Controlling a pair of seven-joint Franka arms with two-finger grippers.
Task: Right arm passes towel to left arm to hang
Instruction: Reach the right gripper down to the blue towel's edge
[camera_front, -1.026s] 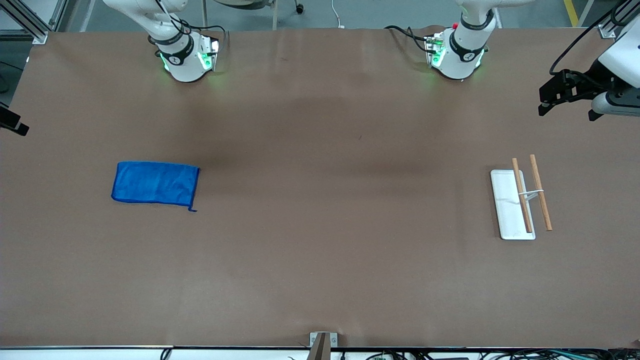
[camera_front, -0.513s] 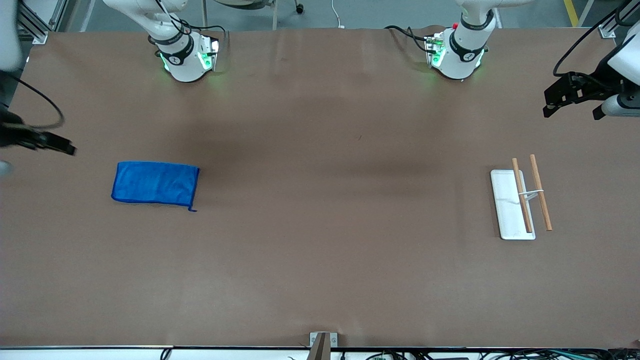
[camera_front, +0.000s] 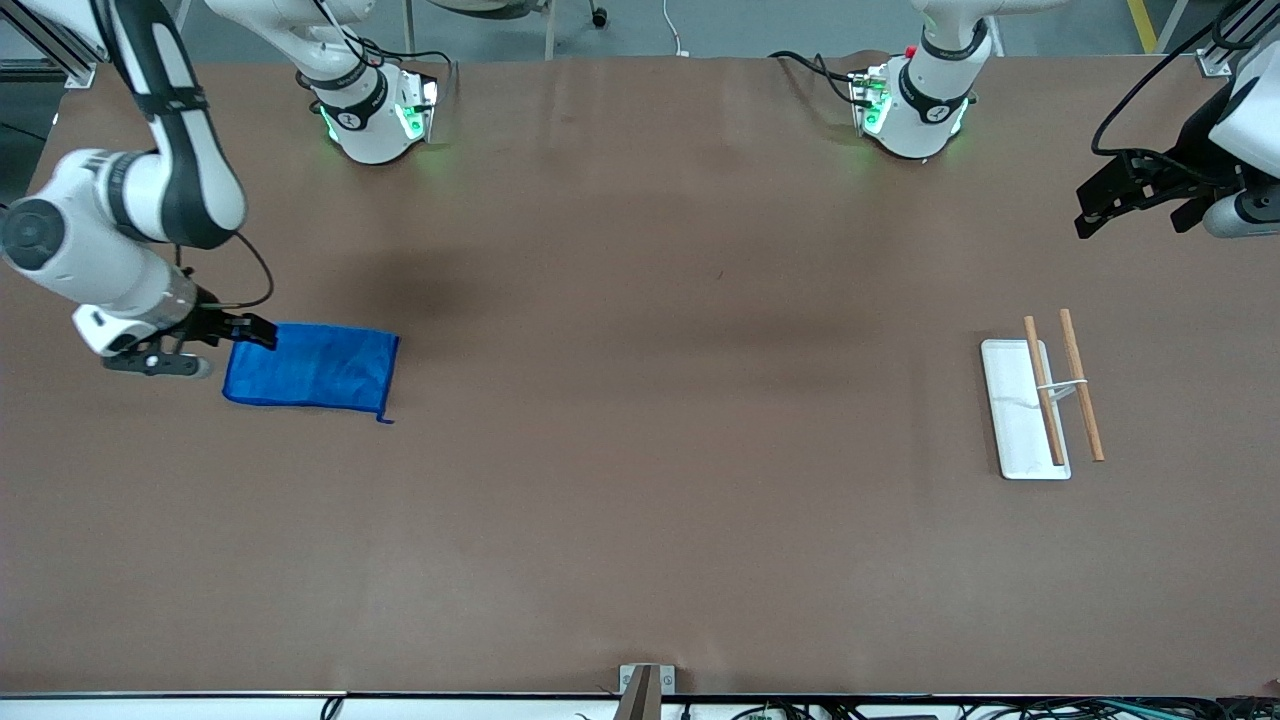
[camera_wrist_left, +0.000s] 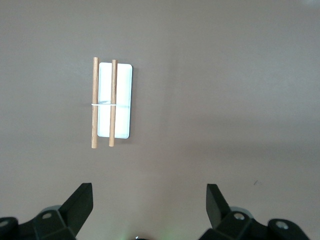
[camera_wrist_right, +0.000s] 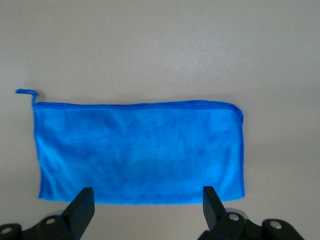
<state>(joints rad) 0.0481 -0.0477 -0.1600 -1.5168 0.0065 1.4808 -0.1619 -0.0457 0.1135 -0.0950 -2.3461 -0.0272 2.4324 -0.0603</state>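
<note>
Next, my right gripper grabs the towel's long edge opposite its loop tag, to pass the towel (camera_front: 312, 366) (camera_wrist_right: 137, 155) over for hanging.
The bright blue towel (camera_front: 312, 366) lies flat on the brown table toward the right arm's end, with its small loop tag (camera_front: 385, 418) at the corner nearer the camera. My right gripper (camera_front: 232, 350) hovers open and empty over the towel's long edge on the far side. In the right wrist view the towel (camera_wrist_right: 137, 155) fills the middle, its loop tag (camera_wrist_right: 25, 92) is off one corner, and my right gripper (camera_wrist_right: 147, 196) is spread wide just off its long edge. My left gripper (camera_front: 1133, 215) waits open and empty in the air at the left arm's end; the left wrist view shows the same open gripper (camera_wrist_left: 148, 194).
A white tray (camera_front: 1018, 420) with two wooden rods (camera_front: 1082, 385) joined by a thin white band sits toward the left arm's end. It also shows in the left wrist view (camera_wrist_left: 124, 100). A small metal bracket (camera_front: 645, 680) sits at the table's near edge.
My right arm has swung in from the table's end and brought its gripper over the towel's long edge. My left gripper has shifted only slightly. The towel has not moved.
</note>
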